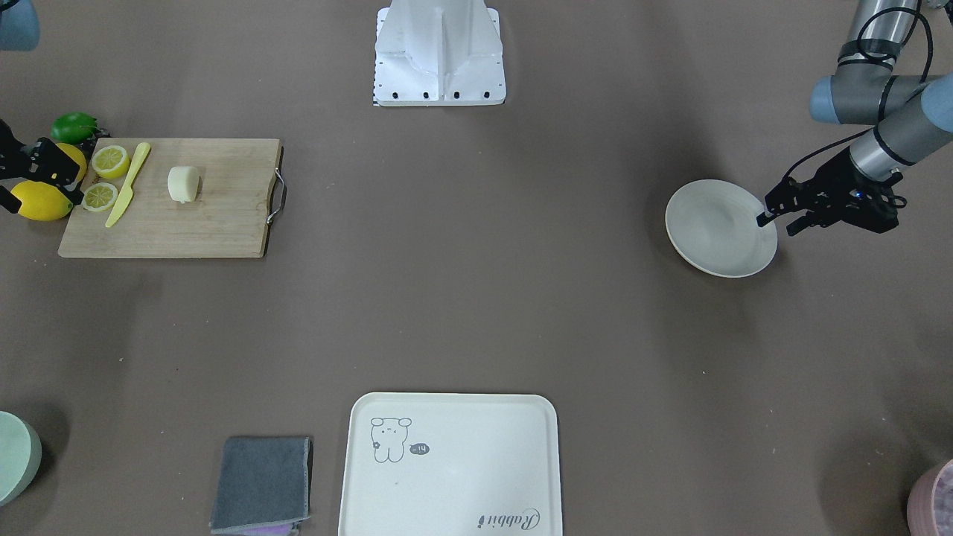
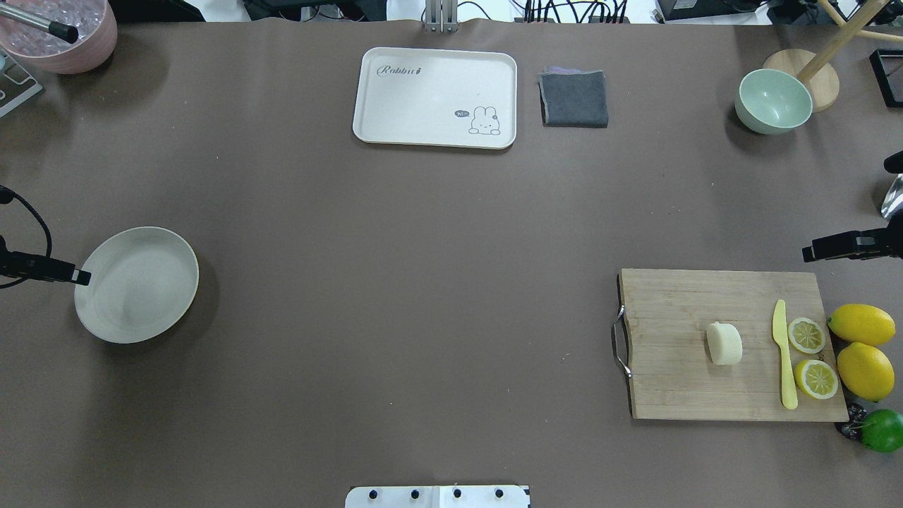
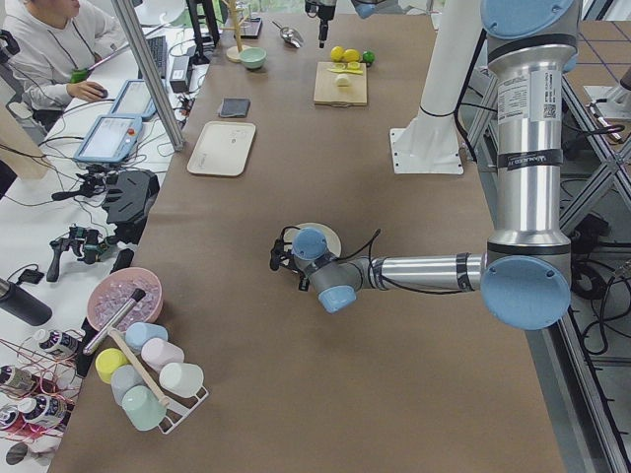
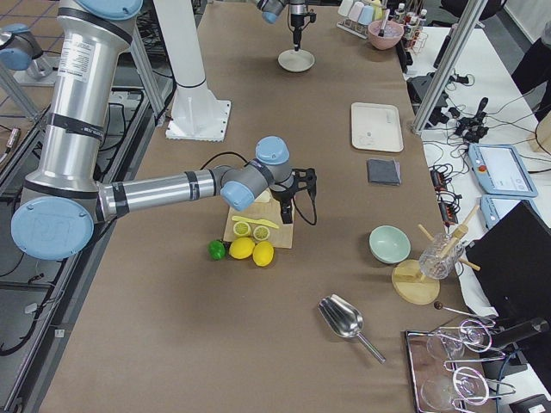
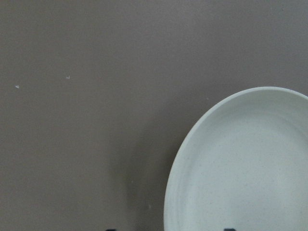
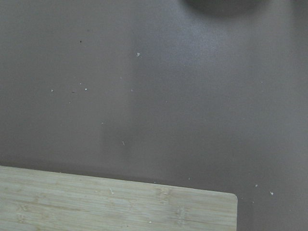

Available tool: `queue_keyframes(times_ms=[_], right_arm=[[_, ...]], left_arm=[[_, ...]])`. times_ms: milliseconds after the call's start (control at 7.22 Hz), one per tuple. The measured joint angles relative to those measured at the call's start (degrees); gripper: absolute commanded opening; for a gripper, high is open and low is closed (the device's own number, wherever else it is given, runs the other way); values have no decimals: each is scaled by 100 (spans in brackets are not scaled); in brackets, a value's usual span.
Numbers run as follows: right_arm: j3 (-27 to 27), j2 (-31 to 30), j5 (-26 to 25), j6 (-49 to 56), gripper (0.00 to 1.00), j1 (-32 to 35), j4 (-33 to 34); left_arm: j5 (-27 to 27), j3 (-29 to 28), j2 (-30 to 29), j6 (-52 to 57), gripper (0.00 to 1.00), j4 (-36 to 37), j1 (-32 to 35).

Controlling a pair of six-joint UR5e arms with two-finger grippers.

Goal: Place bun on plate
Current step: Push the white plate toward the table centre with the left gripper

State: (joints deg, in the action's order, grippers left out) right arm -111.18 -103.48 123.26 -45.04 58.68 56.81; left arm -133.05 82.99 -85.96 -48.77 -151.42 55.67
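The plate needs to be set where the bun (image 1: 183, 183) can be placed on it, so my left gripper will grab the plate by its rim (image 1: 773, 240) next.
The bun (image 2: 724, 343), a small pale cream lump, lies on a wooden cutting board (image 2: 677, 374) at the table's right; it is also seen from across the table (image 1: 183, 183). The plate (image 2: 136, 283), round and off-white, sits far off at the left. My left gripper (image 1: 776, 223) hovers open at the plate's outer rim, holding nothing. The left wrist view shows the plate (image 5: 240, 163) just below. My right gripper (image 2: 810, 252) hangs open beyond the board's far right corner, apart from the bun. The right wrist view shows only a board corner (image 6: 96, 204).
On the board lie a yellow knife (image 2: 783, 353) and two lemon halves (image 2: 805, 335). Whole lemons (image 2: 861, 324) and a lime (image 2: 882, 429) sit beside it. A cream tray (image 2: 423, 106), grey cloth (image 2: 574, 99), green bowl (image 2: 772, 101) and pink bowl (image 2: 63, 42) line the far edge.
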Motion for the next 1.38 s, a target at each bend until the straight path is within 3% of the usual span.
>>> queue_keyframes(times_ms=[277, 831, 1385], right_arm=[[-6, 3, -4, 7, 100, -5, -3], [2, 3, -5, 29, 100, -9, -61], [-1, 12, 1, -10, 100, -25, -90]], left_arm=[[5, -39, -54, -60, 0, -25, -34], [-33, 171, -120, -1211, 0, -581, -39], [271, 461, -1332, -2596, 0, -231, -401]])
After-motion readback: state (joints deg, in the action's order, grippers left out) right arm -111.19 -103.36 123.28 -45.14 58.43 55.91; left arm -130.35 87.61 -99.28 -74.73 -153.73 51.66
